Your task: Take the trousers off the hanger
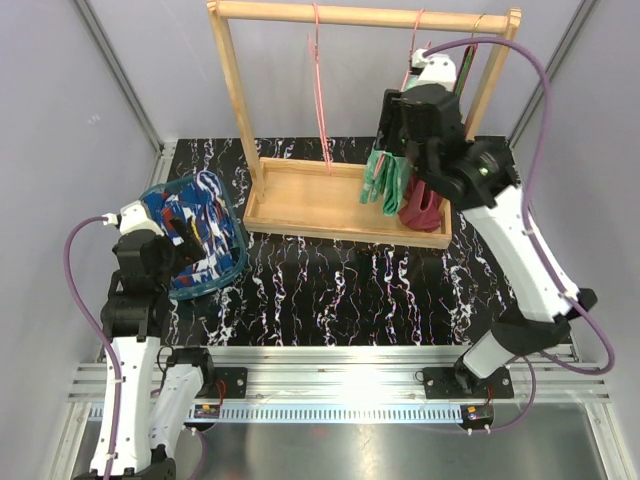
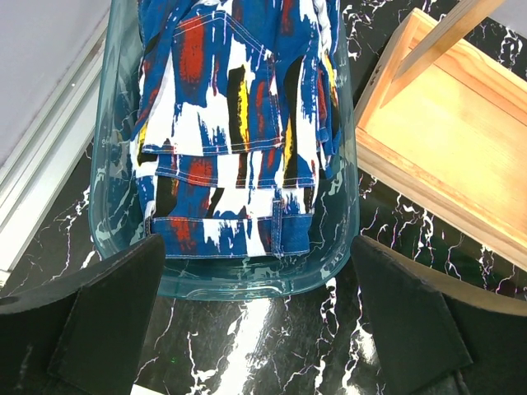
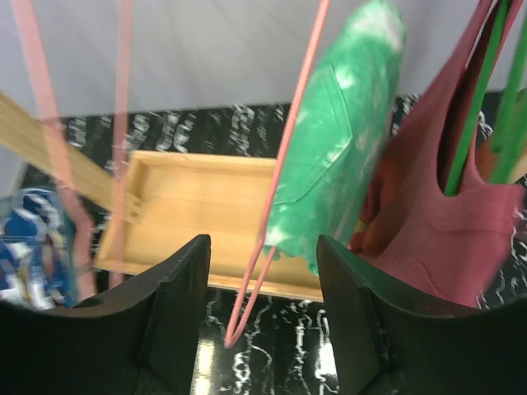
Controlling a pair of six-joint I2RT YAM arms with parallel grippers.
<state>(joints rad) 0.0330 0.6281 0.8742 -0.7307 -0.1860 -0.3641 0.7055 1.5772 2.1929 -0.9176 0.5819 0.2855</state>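
Next, my right gripper grabs the pink hanger by its bare dangling tip (image 1: 379, 165) (image 3: 241, 317), leaving the green trousers free to remove.
The bright green trousers (image 1: 380, 182) hang from a pink hanger (image 1: 412, 52) on the wooden rack's rod, next to a maroon garment (image 1: 422, 205). My right gripper (image 1: 392, 150) is up against them at the rack. In the right wrist view it (image 3: 263, 309) stands open. The pink hanger's (image 3: 276, 214) lower tip dangles between the fingers (image 3: 177, 313) without touching them, and the green trousers (image 3: 338, 156) hang just beyond. The dark blue patched trousers (image 2: 239, 123) lie folded in a clear teal basin (image 2: 247, 276). My left gripper (image 2: 255, 329) hovers open at the basin's near rim, holding nothing.
The wooden rack (image 1: 345, 205) has a tray base and two posts. A second pink hanger (image 1: 320, 90) hangs bare on its rod. The maroon garment (image 3: 449, 222) is on a green hanger (image 3: 478, 107). The basin (image 1: 232, 262) sits at the left on the black marbled table (image 1: 330, 290).
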